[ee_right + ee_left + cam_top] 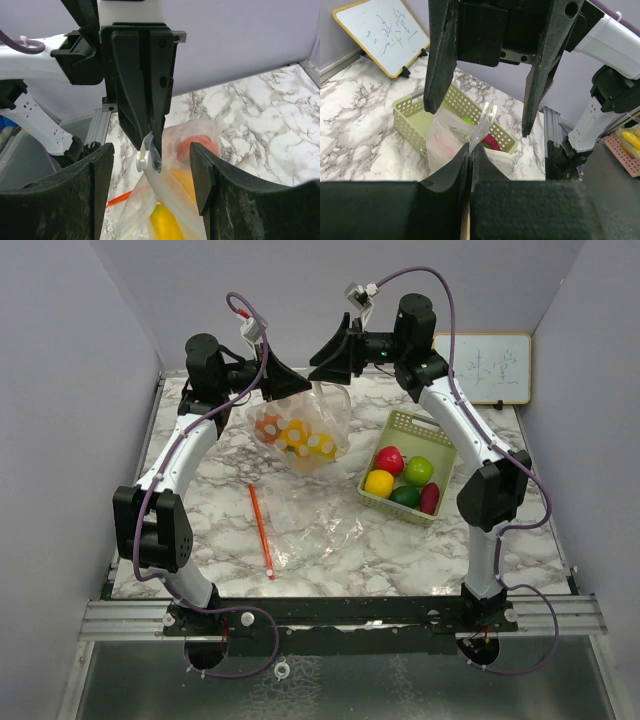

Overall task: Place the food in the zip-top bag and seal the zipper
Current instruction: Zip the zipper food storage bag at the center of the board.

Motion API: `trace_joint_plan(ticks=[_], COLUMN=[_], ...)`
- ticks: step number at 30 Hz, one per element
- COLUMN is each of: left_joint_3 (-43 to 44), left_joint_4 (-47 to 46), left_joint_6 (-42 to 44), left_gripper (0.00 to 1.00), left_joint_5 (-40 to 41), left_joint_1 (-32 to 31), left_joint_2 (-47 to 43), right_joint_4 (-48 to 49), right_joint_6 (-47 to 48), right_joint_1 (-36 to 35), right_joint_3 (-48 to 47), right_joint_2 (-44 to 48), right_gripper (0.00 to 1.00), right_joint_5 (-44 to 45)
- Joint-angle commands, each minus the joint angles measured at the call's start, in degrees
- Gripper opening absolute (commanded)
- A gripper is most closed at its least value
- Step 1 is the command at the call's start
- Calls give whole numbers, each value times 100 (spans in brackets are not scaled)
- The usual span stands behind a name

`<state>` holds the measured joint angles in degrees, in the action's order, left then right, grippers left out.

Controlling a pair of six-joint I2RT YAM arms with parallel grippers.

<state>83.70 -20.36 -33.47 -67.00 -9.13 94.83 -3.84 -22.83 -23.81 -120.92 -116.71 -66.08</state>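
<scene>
The white zipper slider is between both fingers and level with them in the right wrist view, so it is time to close my right gripper now.
A clear zip-top bag (300, 435) hangs above the table with orange and yellow food (293, 433) inside it. My left gripper (283, 388) is shut on the bag's top edge, its jaws pressed together on the plastic (470, 147). Facing it, my right gripper (152, 175) is open, its fingers (202, 180) either side of the bag's top strip without touching it. The white zipper slider (142, 161) sits just below the left jaws. Red, green, yellow and dark red food (405, 480) lies in the pale green basket (420, 425).
A second, empty clear bag (312, 525) lies flat near the middle of the marble table. An orange-red stick (261, 530) lies left of it. A small whiteboard (490, 368) leans at the back right. Grey walls close in the sides.
</scene>
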Motion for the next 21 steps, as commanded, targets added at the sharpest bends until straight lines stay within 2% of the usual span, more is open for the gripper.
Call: trace_joint_plan(ticks=[1, 3, 5, 13, 18, 20, 21], left_joint_3=[217, 224, 249, 305, 305, 298, 292], left_joint_4=[81, 95, 140, 186, 160, 155, 147], left_joint_6=[196, 204, 230, 252, 230, 223, 216], left_gripper=[0, 0, 0, 0, 0, 0, 0], left_joint_5=[116, 123, 139, 166, 161, 168, 170], left_joint_1=[-37, -38, -41, -39, -45, -45, -45], left_joint_2=[27, 27, 27, 27, 14, 3, -3], right_joint_4=[320, 317, 219, -3, 38, 41, 47], right_joint_6=[-229, -288, -253, -57, -158, -174, -196], right_joint_1=[-13, -18, -18, -18, -18, -18, -18], right_joint_3=[-223, -230, -218, -111, -153, -142, -142], right_joint_2=[-118, -149, -151, -40, -79, -80, -87], right_gripper=[57, 47, 42, 43, 37, 31, 23], right_joint_5=[-187, -286, -340, -228, -318, -339, -368])
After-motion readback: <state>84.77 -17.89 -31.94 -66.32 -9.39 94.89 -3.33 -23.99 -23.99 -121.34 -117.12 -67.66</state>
